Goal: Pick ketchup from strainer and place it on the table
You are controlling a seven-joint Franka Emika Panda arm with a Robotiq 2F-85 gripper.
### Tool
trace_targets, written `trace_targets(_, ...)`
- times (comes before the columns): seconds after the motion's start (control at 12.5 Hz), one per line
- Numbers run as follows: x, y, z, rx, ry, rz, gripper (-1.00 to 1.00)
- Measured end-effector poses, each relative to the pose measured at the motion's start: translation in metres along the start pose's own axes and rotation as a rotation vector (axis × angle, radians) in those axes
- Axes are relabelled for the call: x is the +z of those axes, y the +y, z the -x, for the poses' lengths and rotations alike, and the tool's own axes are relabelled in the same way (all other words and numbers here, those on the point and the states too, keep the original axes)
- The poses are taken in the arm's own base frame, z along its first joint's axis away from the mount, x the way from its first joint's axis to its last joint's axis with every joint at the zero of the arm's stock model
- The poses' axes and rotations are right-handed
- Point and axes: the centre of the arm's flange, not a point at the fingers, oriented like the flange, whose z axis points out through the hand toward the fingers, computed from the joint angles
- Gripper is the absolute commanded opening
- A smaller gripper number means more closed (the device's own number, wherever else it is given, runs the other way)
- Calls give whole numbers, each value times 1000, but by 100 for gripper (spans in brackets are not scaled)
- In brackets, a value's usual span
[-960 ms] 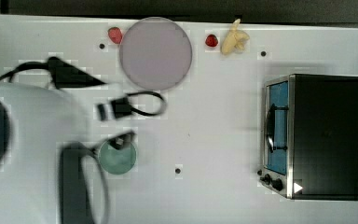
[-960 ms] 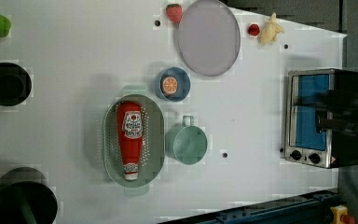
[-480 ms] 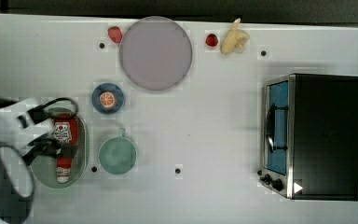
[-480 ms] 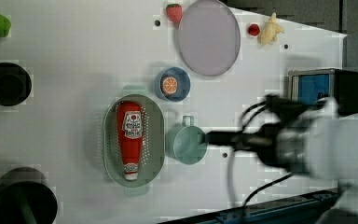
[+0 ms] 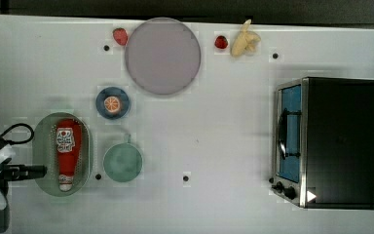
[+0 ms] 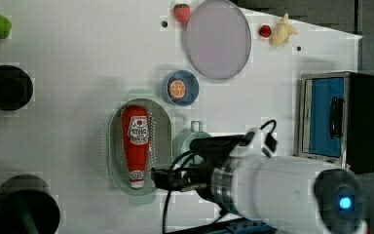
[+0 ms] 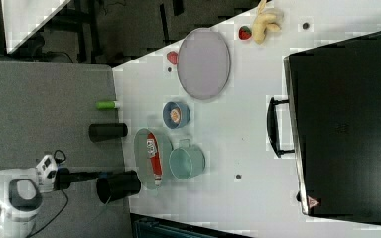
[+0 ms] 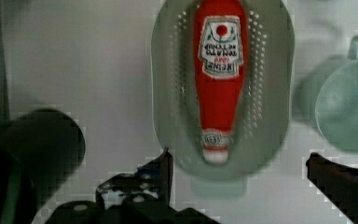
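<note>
The ketchup (image 8: 219, 70) has to be lifted out of the strainer for the table, so my gripper will next grab it by its red body between label and cap (image 8: 218, 99).
The ketchup (image 5: 68, 151) is a red bottle with a white cap, lying flat in the pale green strainer (image 5: 42, 146) at the top view's left. In the wrist view the ketchup (image 8: 219, 70) lies lengthwise in the strainer (image 8: 168, 93), cap end toward my gripper (image 8: 237, 156). The gripper is open, with nothing between its dark fingers (image 8: 161, 172), which stand apart on either side of the strainer's near end. My gripper (image 5: 35, 171) shows beside the strainer's edge, and in the left view my gripper (image 6: 156, 179) sits just past the cap of the ketchup (image 6: 137, 144).
A teal cup (image 5: 122, 163) stands close beside the strainer. A blue bowl with an orange slice (image 5: 113, 102), a lilac plate (image 5: 162, 55), strawberries (image 5: 120, 35) and a banana (image 5: 245, 43) lie beyond it. A toaster oven (image 5: 331, 141) fills the top view's right. Black cylinders (image 6: 7, 87) stand nearby.
The arm has swung in and come down toward the strainer's cap end. The gripper stays open. The ketchup and strainer have not moved.
</note>
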Motion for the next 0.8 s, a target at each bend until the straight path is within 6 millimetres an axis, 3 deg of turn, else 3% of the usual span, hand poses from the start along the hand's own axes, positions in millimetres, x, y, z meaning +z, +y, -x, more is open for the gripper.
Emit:
trace_targets(0.24, 49, -2, -16, -61, 52, -27, 100)
trace_targets(0.48, 104, 14, -28, -46, 14, -55, 100)
trace_targets(0.8, 154, 31, -40, 14, 20, -66, 100)
